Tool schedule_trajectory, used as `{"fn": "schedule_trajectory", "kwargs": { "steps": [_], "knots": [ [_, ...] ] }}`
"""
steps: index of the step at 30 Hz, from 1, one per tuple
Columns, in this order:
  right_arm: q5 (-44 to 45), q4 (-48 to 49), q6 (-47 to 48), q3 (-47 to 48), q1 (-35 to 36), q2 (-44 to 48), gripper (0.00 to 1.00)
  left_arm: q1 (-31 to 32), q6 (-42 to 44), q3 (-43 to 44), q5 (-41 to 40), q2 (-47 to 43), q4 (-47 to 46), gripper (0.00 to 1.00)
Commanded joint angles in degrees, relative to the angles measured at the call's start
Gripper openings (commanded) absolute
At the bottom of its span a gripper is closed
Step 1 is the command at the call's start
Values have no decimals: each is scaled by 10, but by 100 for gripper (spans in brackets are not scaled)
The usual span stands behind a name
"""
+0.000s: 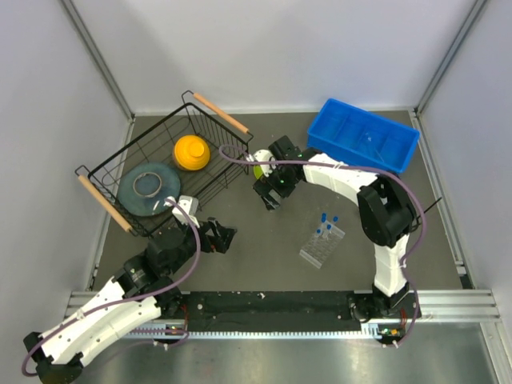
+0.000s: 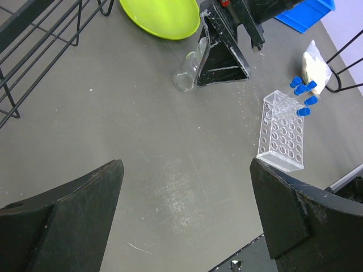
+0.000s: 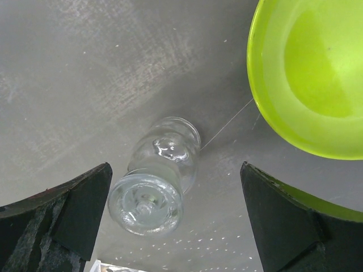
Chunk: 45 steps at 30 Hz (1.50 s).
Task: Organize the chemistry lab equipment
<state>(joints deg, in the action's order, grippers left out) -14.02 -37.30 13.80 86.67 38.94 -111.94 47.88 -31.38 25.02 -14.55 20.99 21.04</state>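
The robot's right gripper will next grab the tiny clear bottle by its glass body (image 3: 172,164) below the stopper, so the bottle's base stays free to stand in the blue bin.
A tiny clear bottle stands upright on the grey table, beside the lime-green plate (image 3: 309,73). My right gripper (image 3: 175,165) hangs open just above it, a finger on each side, not touching. In the top view this gripper (image 1: 270,196) is at mid-table. The clear grid rack (image 1: 322,244) stands right of centre with several blue-capped tubes (image 2: 302,93) at its far end. A white-filled packet (image 2: 315,68) and a thin black loop (image 2: 339,54) lie beyond the rack. My left gripper (image 2: 186,161) is open over bare table, left of the rack, holding nothing.
A black wire basket (image 1: 120,160) with wooden handles stands at the back left, holding an orange dome (image 1: 192,152) and a grey-blue dish (image 1: 148,186). A blue compartment bin (image 1: 364,134) sits at the back right. Grey walls close in the table.
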Motion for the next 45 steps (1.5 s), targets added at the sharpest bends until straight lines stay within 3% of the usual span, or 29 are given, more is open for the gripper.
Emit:
{"fn": "schedule_trajectory", "kwargs": {
  "steps": [1, 16, 29, 33, 36, 39, 45],
  "knots": [
    [9, 17, -12, 17, 7, -11, 94, -2, 4, -7, -3, -3, -21, 99],
    [27, 30, -9, -2, 25, -18, 67, -2, 4, -5, -1, -2, -21, 99],
    [52, 30, -2, -4, 28, -27, 63, -2, 3, 4, 0, -7, -11, 99],
    [53, 30, -2, -2, 28, -24, 42, -2, 0, 3, -1, -12, -6, 99],
    [55, 30, 1, -3, 28, -10, 21, -2, -2, 2, -1, -17, -6, 99],
    [58, 29, 12, -8, 28, 22, 15, -2, -3, 5, 0, -21, -2, 99],
    [53, 21, 40, -35, 11, 108, 12, -2, -2, 6, 0, -21, -5, 99]
  ]
}}
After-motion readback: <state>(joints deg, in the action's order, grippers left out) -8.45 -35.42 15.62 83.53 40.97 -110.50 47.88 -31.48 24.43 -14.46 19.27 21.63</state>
